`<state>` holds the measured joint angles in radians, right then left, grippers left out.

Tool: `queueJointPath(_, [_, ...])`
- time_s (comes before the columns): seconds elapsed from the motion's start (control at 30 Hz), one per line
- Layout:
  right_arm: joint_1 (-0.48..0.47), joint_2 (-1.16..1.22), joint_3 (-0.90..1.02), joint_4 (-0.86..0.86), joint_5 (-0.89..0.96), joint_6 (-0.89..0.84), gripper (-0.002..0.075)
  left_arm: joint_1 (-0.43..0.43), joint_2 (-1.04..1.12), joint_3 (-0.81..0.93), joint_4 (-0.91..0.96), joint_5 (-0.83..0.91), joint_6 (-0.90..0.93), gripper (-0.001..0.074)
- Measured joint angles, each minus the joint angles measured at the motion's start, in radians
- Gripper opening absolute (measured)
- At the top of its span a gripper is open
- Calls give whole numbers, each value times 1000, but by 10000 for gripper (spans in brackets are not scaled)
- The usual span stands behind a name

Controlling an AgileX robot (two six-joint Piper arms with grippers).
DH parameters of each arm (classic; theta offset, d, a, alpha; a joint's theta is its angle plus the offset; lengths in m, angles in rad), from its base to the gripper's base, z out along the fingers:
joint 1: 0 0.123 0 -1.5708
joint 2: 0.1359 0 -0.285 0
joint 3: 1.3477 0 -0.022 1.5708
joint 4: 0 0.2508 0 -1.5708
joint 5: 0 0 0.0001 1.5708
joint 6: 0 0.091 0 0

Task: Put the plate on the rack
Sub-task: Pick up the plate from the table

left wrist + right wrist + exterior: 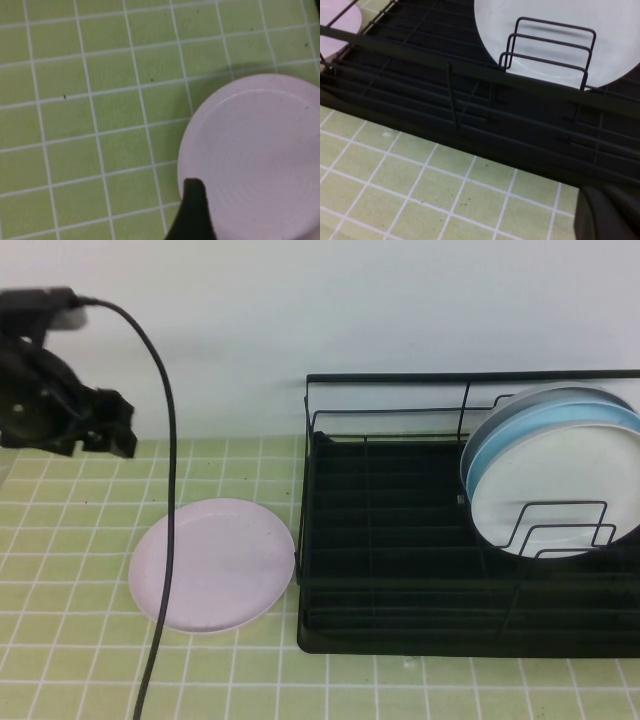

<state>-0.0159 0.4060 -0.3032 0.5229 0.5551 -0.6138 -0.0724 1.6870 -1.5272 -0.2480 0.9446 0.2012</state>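
Observation:
The pale pink plate's broad side [222, 565] is too wide for my fingers to span, so my left gripper next needs to grab the plate by its thin rim [139, 543].
The pale pink plate [213, 563] lies flat on the green tiled table, just left of the black wire rack [450, 642]. My left gripper [116, 433] hangs raised above the table's far left, behind and left of the plate, holding nothing. In the left wrist view the dark fingers [194, 202] show over the plate's edge [260, 155], with no gap between them, so the gripper is closed. My right gripper is out of the high view. In the right wrist view only a dark part of it [610, 216] shows, near the rack's front wall [470, 137].
A white plate [560, 495] and a light blue plate [560, 418] stand upright in the rack's right end. The white plate also shows in the right wrist view [555, 35]. The left arm's black cable [165, 540] hangs across the pink plate.

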Motion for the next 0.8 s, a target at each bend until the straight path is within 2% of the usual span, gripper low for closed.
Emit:
queueJointPath(0.17, [0, 0, 0, 0, 0, 4, -3, -1, 178, -100, 0, 92, 20, 521])
queueJointPath(0.4, [0, 0, 0, 0, -11, 4, -3, -11, 268, -109, 35, 86, 35, 440])
queueJointPath(0.8, [0, 0, 0, 0, -21, 4, -3, -11, 351, -102, 15, 74, 27, 438])
